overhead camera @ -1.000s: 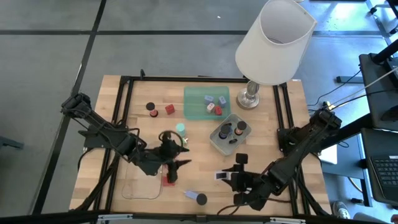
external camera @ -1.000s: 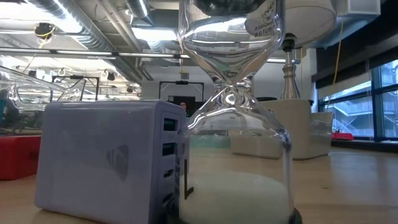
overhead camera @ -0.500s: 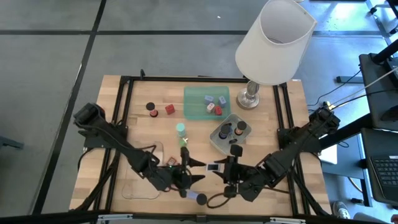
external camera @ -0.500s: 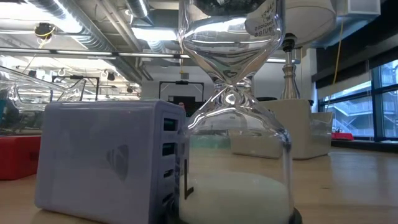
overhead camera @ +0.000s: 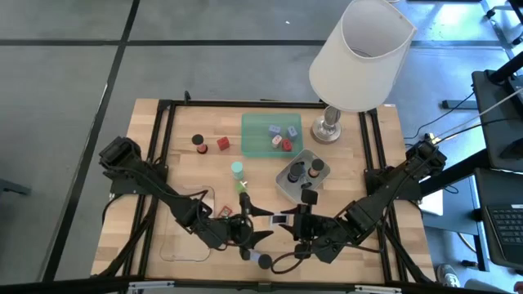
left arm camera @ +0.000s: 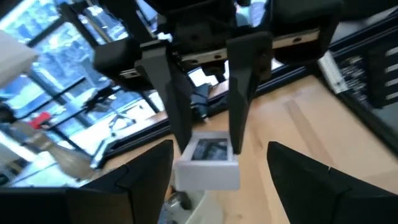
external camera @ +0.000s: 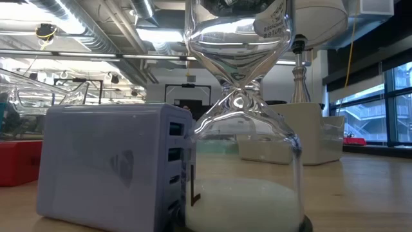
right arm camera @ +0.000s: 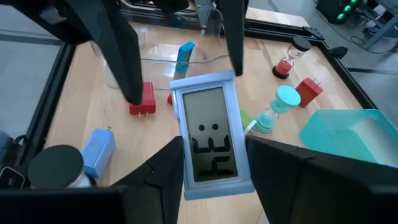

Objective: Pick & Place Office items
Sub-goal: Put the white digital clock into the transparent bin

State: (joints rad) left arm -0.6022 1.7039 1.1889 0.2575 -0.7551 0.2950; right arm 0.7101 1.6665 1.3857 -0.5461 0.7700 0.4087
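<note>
I should grab the pale blue display by its loose end (overhead camera: 274, 219) with my left gripper, so I can move it into the clear tray (overhead camera: 181, 242).
Among the office items, a small pale blue display (right arm camera: 211, 140) with a dark-figured screen hangs above the table's near middle. My right gripper (overhead camera: 283, 220) (right arm camera: 214, 152) is shut on it. My left gripper (overhead camera: 255, 231) (left arm camera: 219, 152) faces it, open, with one finger on each side of the display's far end (left arm camera: 206, 163). I cannot tell whether a finger touches it. A red block (right arm camera: 142, 100), a pale blue block (right arm camera: 96, 149) and a black-capped hourglass (overhead camera: 263, 260) rest on the wood below. My right gripper pinches the display's near end (right arm camera: 214, 183) between its two fingers, one on each long side. The fingers lie along the display and slant down from the table's right. The display is lifted clear of the table, screen up, its far end pointing at my left gripper.
A clear tray (overhead camera: 181, 243) lies near left. The green tray (overhead camera: 258, 137) and grey tray (overhead camera: 288, 186) hold small pieces at centre back. A white-shaded lamp (overhead camera: 359, 53) stands back right. A teal-capped hourglass (overhead camera: 237, 169), a red block (overhead camera: 222, 144) and a black-capped hourglass (overhead camera: 197, 140) stand loose.
My left gripper has left the clear tray and gone toward the table's right and near edge, sinking, rolling and opening around the display's far end. My right gripper has risen and carried the display a little toward the left gripper.
</note>
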